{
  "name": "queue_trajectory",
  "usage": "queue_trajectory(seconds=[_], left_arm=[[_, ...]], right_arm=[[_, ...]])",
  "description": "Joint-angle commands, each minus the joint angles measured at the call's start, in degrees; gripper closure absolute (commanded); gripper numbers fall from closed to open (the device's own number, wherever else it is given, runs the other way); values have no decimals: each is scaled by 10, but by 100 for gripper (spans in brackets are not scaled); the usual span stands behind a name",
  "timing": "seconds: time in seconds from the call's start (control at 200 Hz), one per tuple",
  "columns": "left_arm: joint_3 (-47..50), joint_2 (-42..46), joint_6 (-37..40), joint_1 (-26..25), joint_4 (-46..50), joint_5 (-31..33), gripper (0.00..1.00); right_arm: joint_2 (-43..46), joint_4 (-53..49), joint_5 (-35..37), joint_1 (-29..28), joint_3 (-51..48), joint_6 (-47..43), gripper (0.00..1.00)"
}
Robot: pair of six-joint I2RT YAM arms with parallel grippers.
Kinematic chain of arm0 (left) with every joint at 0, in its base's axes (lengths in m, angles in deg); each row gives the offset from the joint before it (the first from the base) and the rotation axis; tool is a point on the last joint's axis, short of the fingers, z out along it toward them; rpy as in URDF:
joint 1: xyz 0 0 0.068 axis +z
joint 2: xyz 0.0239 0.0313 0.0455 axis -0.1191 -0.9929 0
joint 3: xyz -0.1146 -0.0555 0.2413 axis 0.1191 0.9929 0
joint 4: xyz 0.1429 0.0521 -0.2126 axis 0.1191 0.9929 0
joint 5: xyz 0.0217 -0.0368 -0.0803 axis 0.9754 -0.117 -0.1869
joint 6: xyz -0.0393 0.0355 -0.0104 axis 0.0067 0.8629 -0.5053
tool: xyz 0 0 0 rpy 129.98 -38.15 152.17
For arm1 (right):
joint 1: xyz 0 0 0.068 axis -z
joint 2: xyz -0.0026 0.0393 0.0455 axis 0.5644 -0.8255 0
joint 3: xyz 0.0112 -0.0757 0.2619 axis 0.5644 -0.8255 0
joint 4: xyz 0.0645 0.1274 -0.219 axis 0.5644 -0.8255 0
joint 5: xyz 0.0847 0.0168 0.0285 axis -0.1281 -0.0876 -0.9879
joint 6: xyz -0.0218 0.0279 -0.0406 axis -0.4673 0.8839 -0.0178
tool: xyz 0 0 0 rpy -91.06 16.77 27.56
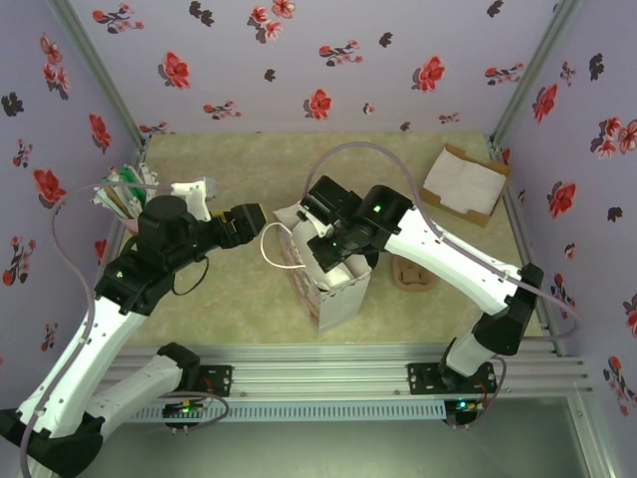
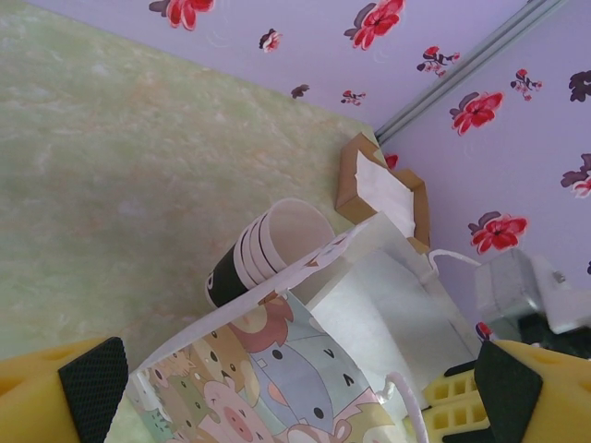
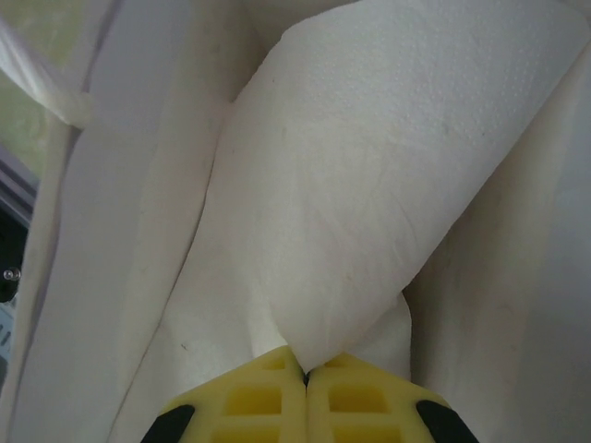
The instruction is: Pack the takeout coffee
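The napkin's corner (image 3: 320,330) sits between the paper bag's sides and the napkin would rest inside, so it is time to open my right gripper now.
The capped takeout coffee is hidden from view. A paper bag (image 1: 341,296) printed with cartoon animals (image 2: 268,369) stands mid-table with its mouth open. My right gripper (image 1: 333,254) reaches down into the bag and is shut on a folded white napkin (image 3: 369,185), pinched at its lower corner between the yellow fingertips (image 3: 306,371). My left gripper (image 1: 257,221) is at the bag's left side. It is open (image 2: 300,383), with its fingers (image 2: 88,383) spread wide on either side of the bag's rim and the white handle cord (image 2: 411,415).
A stack of lidless cream-rimmed cups (image 2: 272,247) stands upright just behind the bag. An open cardboard box of napkins (image 1: 465,182) sits at the back right. A brown item (image 1: 413,271) lies right of the bag. Straws and packets (image 1: 124,194) are at the far left.
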Motion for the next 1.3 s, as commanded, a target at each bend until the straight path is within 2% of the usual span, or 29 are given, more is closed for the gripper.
queue_trajectory(seconds=[0.0,0.04,0.11,0.225,0.325,0.405,0.57,0.69,0.84,0.97,1.16,1.29], left_arm=[[4,-2,1,-4,-16,8,1],[3,-4,2,-3,-15,8,1],[1,-4,2,-4,-12,8,1],[-3,-2,3,-3,-8,8,1],[-5,-1,3,-4,-6,8,1],[-6,1,1,-4,-5,6,1],[-17,3,6,-4,-5,5,1],[-42,-3,22,-4,-4,5,1],[-50,12,41,-4,-17,16,1],[-21,48,42,-4,-39,33,1],[29,107,32,-4,-21,61,1],[62,151,17,-5,27,108,1]], right_arm=[[-3,-9,24,-3,19,-7,100],[-2,-10,28,-3,25,-7,98],[4,-9,40,-3,31,-3,77],[16,-6,63,-3,45,0,57],[25,-5,78,-3,58,1,50],[32,-1,87,-3,65,3,50],[56,45,74,-2,57,4,44],[77,86,70,-1,50,6,33],[113,115,120,9,38,7,13],[180,154,178,14,-17,1,2],[304,218,274,13,-131,-17,1],[378,244,332,14,-207,-27,1]])
